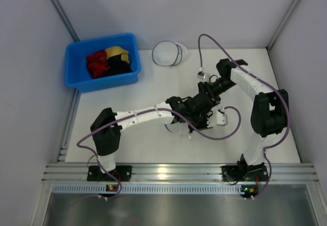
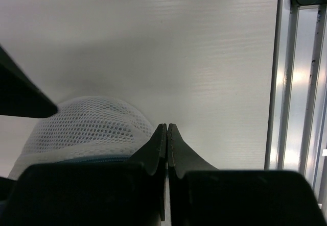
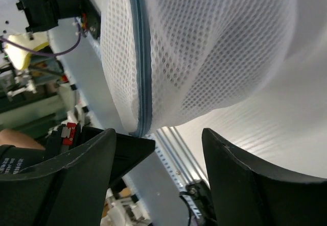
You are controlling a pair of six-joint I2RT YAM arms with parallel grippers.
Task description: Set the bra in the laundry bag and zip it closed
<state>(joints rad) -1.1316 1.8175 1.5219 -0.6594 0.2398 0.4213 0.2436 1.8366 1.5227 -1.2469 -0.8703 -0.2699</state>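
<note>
The robot's right gripper needs to grip the blue-grey zip's end (image 3: 142, 127) near the left gripper next, so that the laundry bag (image 3: 214, 47) can be carried to the far right corner of the table.
The laundry bag (image 1: 176, 129) lies mid-table under both wrists, a white mesh pouch with a thin dark rim. In the left wrist view the laundry bag (image 2: 87, 126) bulges just left of my left gripper (image 2: 167, 127), whose jaws are pressed together with nothing visible between them. In the right wrist view the laundry bag (image 3: 214, 47) and its blue-grey zip (image 3: 143, 57) hang just ahead of my right gripper (image 3: 158, 132), which is wide open and empty. In the top view the left gripper (image 1: 188, 124) and right gripper (image 1: 200, 113) meet over the bag. The bra is hidden.
A blue bin (image 1: 76, 80) at the back left holds a red garment (image 1: 96, 64) and a yellow-and-black garment (image 1: 118, 57). A second round mesh case with a dark band (image 1: 167, 53) lies at the back centre. Aluminium rails (image 1: 168, 172) run along the near edge.
</note>
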